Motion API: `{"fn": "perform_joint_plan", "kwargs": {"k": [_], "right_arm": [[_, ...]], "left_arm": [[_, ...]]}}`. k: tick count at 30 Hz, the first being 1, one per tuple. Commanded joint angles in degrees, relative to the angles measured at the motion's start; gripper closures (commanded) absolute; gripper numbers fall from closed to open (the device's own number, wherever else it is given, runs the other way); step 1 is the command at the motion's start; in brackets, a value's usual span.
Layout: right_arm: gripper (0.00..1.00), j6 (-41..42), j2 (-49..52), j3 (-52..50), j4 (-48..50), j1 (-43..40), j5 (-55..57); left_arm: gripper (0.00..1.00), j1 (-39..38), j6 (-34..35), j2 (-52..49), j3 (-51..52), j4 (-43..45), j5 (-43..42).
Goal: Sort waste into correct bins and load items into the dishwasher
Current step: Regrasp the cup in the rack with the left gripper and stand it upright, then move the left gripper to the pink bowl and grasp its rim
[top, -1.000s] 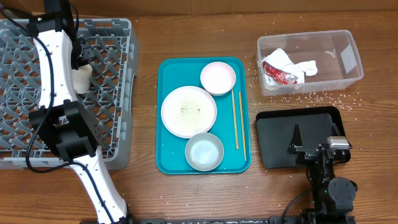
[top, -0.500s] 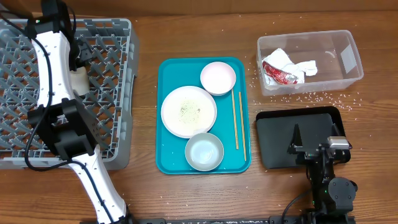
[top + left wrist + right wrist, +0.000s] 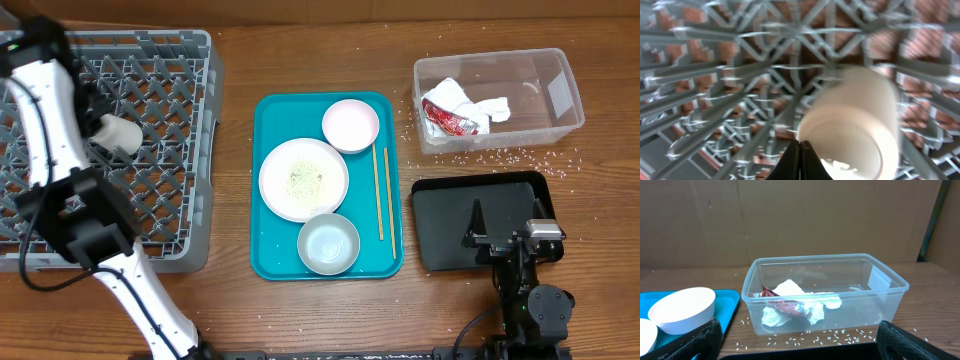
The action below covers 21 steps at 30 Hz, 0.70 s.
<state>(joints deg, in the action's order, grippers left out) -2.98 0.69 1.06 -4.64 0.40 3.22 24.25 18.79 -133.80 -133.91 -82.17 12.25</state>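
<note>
The cup would stay in the rack and my left gripper would go up alone if I lifted it now, because its fingers are shut at the cup's rim, empty.
The small cylindrical cup (image 3: 119, 133) lies on its side on the lattice floor of the grey dish rack (image 3: 175, 90). In the left wrist view the cup (image 3: 855, 125) shows its open mouth. My left gripper (image 3: 801, 159) is shut, its tips at the cup's rim with the thin wall pinched between them; overhead it (image 3: 99, 127) is just left of the cup. The plate (image 3: 303, 178), small dish (image 3: 350, 124) and bowl (image 3: 328, 243) sit on the teal tray (image 3: 268, 255). My right gripper (image 3: 800, 347) is open and empty over the black tray (image 3: 470, 210). Napkins (image 3: 787, 292) and the red wrapper (image 3: 790, 307) lie in the clear tub (image 3: 560, 95).
Two chopsticks (image 3: 380, 190) lie on the teal tray's right side. Rice crumbs (image 3: 500, 157) are scattered on the wood between the tub and the black tray. The plate carries greenish food specks. The left arm's white links (image 3: 50, 120) span the rack's left part.
My left arm has swung left over the rack. The cup has shifted a little left and down and now lies tipped on the rack floor. The right arm has not moved.
</note>
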Motion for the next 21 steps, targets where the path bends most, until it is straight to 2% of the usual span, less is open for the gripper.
{"fn": "perform_joint_plan", "kwargs": {"k": [1, 12, 15, 18, 20, 21], "right_arm": [[0.00, -0.1, -0.5, -0.6, 0.3, -0.2, 0.3], [0.00, -0.1, -0.5, -0.6, 0.3, -0.2, 0.3], [0.00, -0.1, -0.5, -0.6, 0.3, -0.2, 0.3], [0.00, -0.1, -0.5, -0.6, 0.3, -0.2, 0.3], [0.00, -0.1, -0.5, -0.6, 0.3, -0.2, 0.3], [0.00, -0.1, -0.5, -0.6, 0.3, -0.2, 0.3]], "left_arm": [[0.96, 2.4, 3.1, 3.1, -0.3, -1.0, -2.4], [0.96, 1.1, 3.1, 18.2, -1.4, 3.3, -12.1], [0.96, -1.2, 2.4, 22.1, -1.4, 4.3, -20.9], [0.94, -4.8, -1.6, 23.9, -1.4, 4.5, -32.2], [0.88, -8.9, -4.9, 23.9, -1.3, 4.4, -39.0], [0.79, -10.6, -5.9, 23.8, -1.1, 4.4, -40.4]]}}
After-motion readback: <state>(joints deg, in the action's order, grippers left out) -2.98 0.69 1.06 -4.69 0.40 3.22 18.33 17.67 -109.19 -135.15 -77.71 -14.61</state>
